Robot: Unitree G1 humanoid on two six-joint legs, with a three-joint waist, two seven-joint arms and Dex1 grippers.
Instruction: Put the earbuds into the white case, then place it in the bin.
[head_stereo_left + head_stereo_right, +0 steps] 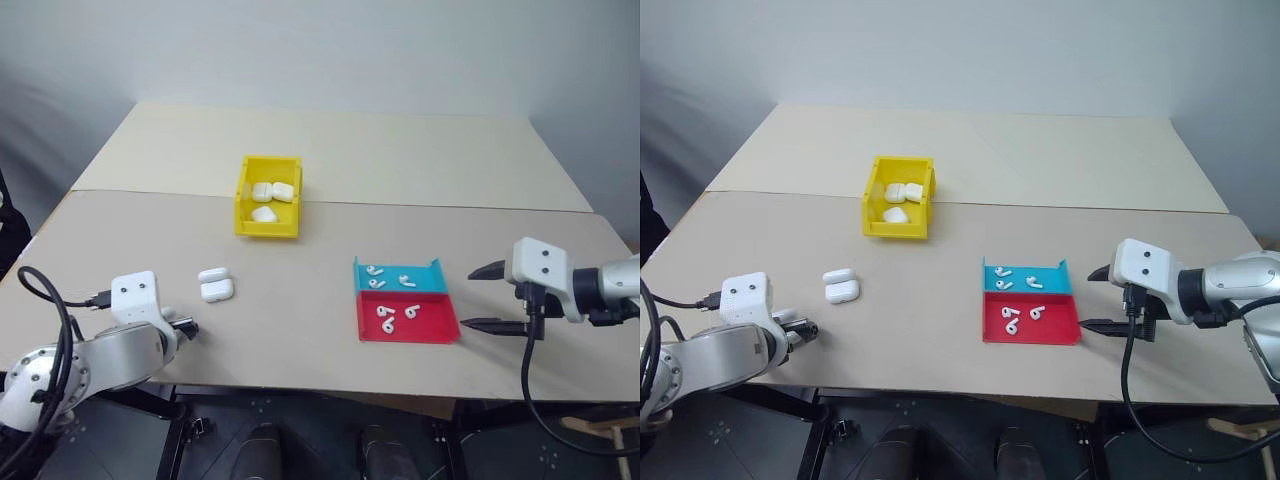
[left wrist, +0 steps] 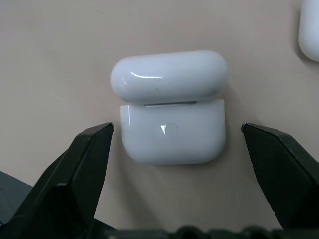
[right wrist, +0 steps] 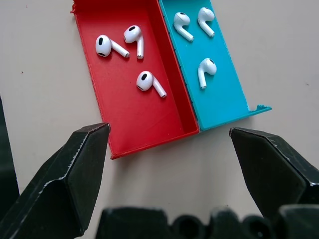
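I need to close my left gripper on the case now, because my fingers are beside the white case's lower body. Closing now would hold the case.
The white case (image 1: 216,287) lies on the table with its lid flipped open, left of centre. My left gripper (image 1: 186,327) hovers just short of it; in the left wrist view the case (image 2: 172,134) sits between the open fingers (image 2: 89,159) without touching them. The earbuds (image 3: 149,82) lie loose in two flat trays, three in the red one (image 1: 437,330) and three in the teal one (image 1: 432,273). My right gripper (image 1: 468,298) is open just right of those trays, holding nothing. The yellow bin (image 1: 242,205) stands behind the case.
Three other white cases (image 1: 272,192) lie inside the bin. The two trays sit side by side right of centre. A seam (image 1: 450,205) crosses the tabletop beneath the bin. The front table edge runs close below both grippers.
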